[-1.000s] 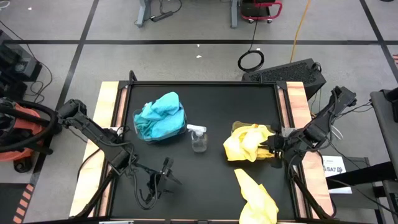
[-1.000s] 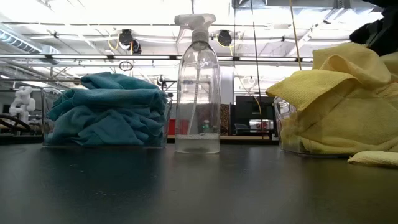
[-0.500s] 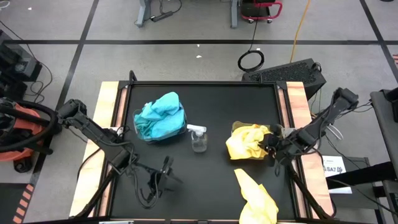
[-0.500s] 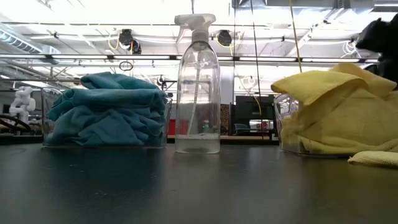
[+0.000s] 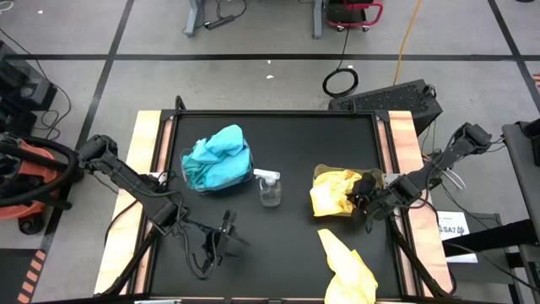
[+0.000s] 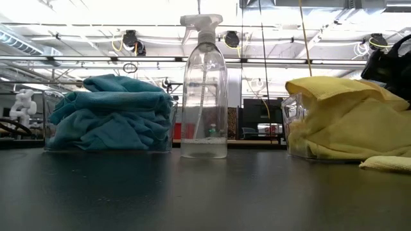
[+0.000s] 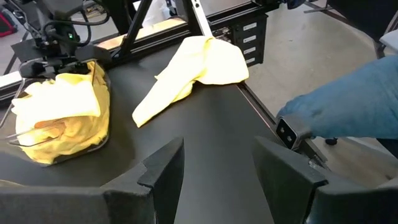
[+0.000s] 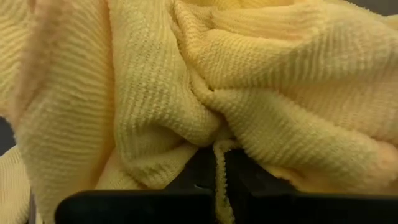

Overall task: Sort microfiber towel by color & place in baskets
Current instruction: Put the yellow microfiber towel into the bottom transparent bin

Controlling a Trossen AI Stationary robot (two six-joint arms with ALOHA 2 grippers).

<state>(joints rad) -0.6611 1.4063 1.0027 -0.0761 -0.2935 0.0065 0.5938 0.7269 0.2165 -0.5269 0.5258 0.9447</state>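
The towel's folds, the yellow ones, sit gathered in the clear basket's rim, and the towel would remain inside, so it is time for my right gripper to open now.
Turquoise towels fill the left clear basket. Yellow towels are heaped in the right clear basket, spilling over its rim. My right gripper is at the heap's right side, shut on the top yellow towel. Another yellow towel lies spread on the table near its front right corner. My left gripper hangs open above the near left of the table, with nothing between its fingers. My right gripper pinches a bunched fold of the top yellow towel between its two fingers. It comes from the table's right side, slanting down. The towel lies on the heap in the right basket, wrinkles running toward the fingers.
A clear spray bottle stands upright between the two baskets. Wooden side rails border the black table top. Something of blue fabric shows beyond the table's edge in the left wrist view.
My right gripper, still shut on the yellow towel, has sunk toward the right basket and rolled its wrist. The towel, held high above the heap a second ago, has come down onto it, and the heap now stands lower.
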